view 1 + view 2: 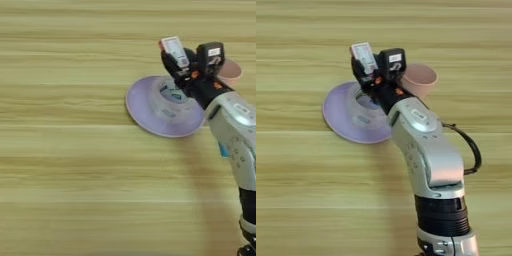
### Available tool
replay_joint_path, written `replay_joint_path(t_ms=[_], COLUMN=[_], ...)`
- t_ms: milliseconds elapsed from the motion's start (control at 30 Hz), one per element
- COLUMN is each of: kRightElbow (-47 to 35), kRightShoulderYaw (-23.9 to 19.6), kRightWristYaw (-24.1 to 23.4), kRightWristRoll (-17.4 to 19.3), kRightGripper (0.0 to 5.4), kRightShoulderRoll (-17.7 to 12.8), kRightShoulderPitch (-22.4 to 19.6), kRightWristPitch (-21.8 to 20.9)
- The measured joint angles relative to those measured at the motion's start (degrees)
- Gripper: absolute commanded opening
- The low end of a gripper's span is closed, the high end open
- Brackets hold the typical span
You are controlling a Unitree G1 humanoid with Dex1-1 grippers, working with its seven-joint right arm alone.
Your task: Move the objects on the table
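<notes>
The red-and-white box (pixel 172 48) is high above the lilac plate (pixel 144 111) and the table, so my right gripper should keep holding the box for now. It needs to lower about 14 cm and move about 9 cm across, toward the bare table beside the plate, before it lets go.
My right gripper (pixel 363 65) hangs over the far side of a lilac plate (pixel 337 114), shut on a small flat red-and-white box (pixel 364 53) that sticks up tilted between its black fingers. A clear tape roll with bluish print (pixel 365 106) lies on the plate, just below the gripper and partly hidden by it. A salmon-pink plastic cup (pixel 420 80) stands upright right of the gripper, close behind the wrist. In the left eye view the box (pixel 174 49), the plate (pixel 144 111) and the cup (pixel 232 73) show too. The plate and the cup rest on the wooden table (pixel 60 160).
My silver forearm (pixel 428 150) rises from the bottom right edge and crosses the table's right side, with a black cable (pixel 471 150) looping off it. Bare wood stretches left of and in front of the plate.
</notes>
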Motion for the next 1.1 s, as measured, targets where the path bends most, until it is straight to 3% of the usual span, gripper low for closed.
replay_joint_path(t_ms=[233, 567, 1100], kRightElbow=[5.4, 18.2, 26.3], kRightShoulderYaw=[6.2, 8.8, 12.6], kRightWristYaw=[1.9, 4.9, 8.7], kRightWristRoll=[-2.0, -4.2, -7.9], kRightGripper=[2.11, 2.11, 2.11], kRightShoulderRoll=[2.7, 6.4, 9.0], kRightShoulderPitch=[0.0, -2.8, -2.1], kRightWristPitch=[0.1, -1.5, -4.0])
